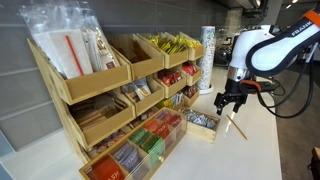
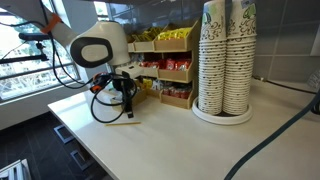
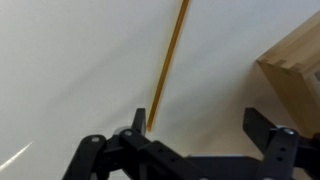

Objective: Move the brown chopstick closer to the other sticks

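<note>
My gripper will next grab the brown chopstick (image 3: pixel 168 62) by its near end, so its long far part stays free to go in beside the other sticks.
The brown chopstick (image 3: pixel 168 62) is a thin light-brown stick lying on the white counter. In the wrist view it runs from the top edge down to just beside one finger. It also shows in an exterior view (image 1: pixel 237 127), below the gripper. My gripper (image 3: pixel 197 128) is open, with its fingers wide apart and nothing held. It hovers just above the counter in both exterior views (image 1: pixel 231 104) (image 2: pixel 126 96). The stick's near end sits at the inner edge of one finger. The other sticks are in the top bin of the tiered rack.
A corner of the small wooden tray (image 3: pixel 296 62) lies close to the other finger. A tiered wooden snack rack (image 1: pixel 110 105) stands beside it. Tall stacks of paper cups (image 2: pixel 225 60) stand on a round tray. The counter edge (image 2: pixel 80 140) is near.
</note>
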